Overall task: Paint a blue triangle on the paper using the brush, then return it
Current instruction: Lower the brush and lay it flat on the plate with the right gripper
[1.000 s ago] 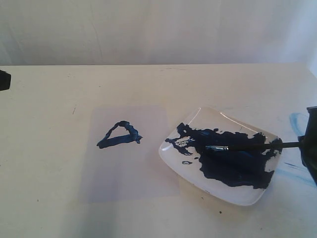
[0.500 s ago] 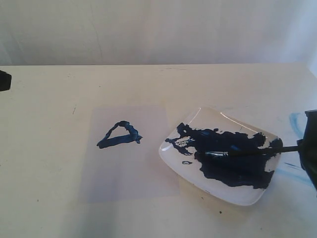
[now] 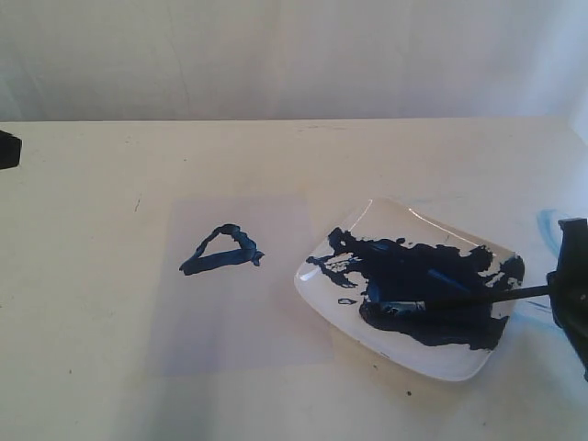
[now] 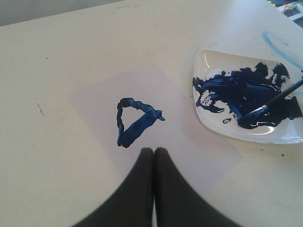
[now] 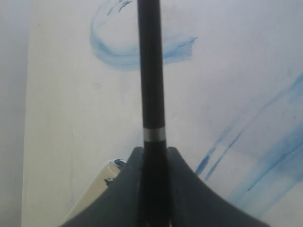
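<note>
My right gripper is ready to open and should let go, as the brush's tip (image 3: 384, 310) lies in the dark blue paint on the white plate.
The blue triangle (image 3: 220, 261) (image 4: 137, 130) is painted on the upper left part of the pale paper (image 3: 248, 322) (image 4: 189, 151), left of the white plate (image 3: 432, 363) (image 4: 208, 59). My right gripper (image 3: 570, 289) (image 5: 152, 150) at the plate's right side is shut on the black brush (image 3: 478, 296) (image 4: 279, 98) (image 5: 151, 71). The brush lies across the plate with its tip in the dark blue paint near the front. My left gripper (image 4: 154, 150) hangs shut and empty at the table's left edge, well away from the paper.
Light-blue smears (image 3: 549, 225) (image 5: 128, 52) mark the cream tabletop to the right of the plate. The dark left gripper pokes in at the table's left edge. A white backdrop rises behind the table.
The right gripper has shifted toward the table's front with the brush. The brush tip has slid from the middle of the paint to its front part. The left gripper is unmoved.
</note>
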`<state>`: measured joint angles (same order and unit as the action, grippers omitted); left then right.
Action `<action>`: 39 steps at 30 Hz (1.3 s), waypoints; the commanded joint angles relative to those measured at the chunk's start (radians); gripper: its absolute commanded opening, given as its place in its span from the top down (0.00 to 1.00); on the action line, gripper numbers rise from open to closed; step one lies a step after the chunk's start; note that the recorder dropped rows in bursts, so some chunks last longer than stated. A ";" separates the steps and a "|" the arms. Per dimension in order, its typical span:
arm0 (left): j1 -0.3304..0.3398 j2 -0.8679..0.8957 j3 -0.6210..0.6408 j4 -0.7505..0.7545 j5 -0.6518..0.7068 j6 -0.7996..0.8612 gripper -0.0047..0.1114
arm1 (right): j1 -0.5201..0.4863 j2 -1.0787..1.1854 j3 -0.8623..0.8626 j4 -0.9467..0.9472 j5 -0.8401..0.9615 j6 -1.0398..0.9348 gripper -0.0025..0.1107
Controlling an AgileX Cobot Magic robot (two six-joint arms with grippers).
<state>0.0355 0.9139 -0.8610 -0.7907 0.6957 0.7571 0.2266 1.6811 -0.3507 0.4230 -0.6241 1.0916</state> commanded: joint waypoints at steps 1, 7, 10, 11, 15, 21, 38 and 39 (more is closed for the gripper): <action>-0.002 -0.007 0.003 -0.022 0.014 0.002 0.96 | -0.007 0.006 0.003 -0.005 -0.013 0.014 0.97; -0.002 -0.007 0.003 -0.030 0.022 0.002 0.96 | -0.007 0.006 0.002 -0.007 -0.027 0.014 0.85; -0.002 -0.007 0.003 -0.030 0.022 0.002 0.96 | -0.007 0.006 0.002 -0.009 -0.027 0.014 0.85; -0.002 -0.007 0.003 -0.030 0.022 0.002 0.96 | -0.007 0.006 0.002 -0.009 -0.027 0.014 0.85; -0.002 -0.007 0.003 -0.030 0.022 0.002 0.96 | -0.007 0.006 0.002 -0.009 -0.027 0.012 0.85; -0.002 -0.007 0.003 -0.030 0.022 0.005 0.96 | -0.007 0.006 0.002 -0.011 -0.024 0.012 0.84; -0.002 -0.007 0.003 -0.030 0.022 0.005 0.96 | -0.007 0.006 0.002 -0.034 -0.024 0.011 0.65; -0.002 -0.007 0.003 -0.030 0.022 0.005 0.96 | -0.007 0.006 0.002 -0.038 -0.024 0.011 0.65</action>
<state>0.0355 0.9139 -0.8610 -0.7932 0.6993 0.7596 0.2266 1.6827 -0.3507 0.4052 -0.6378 1.1058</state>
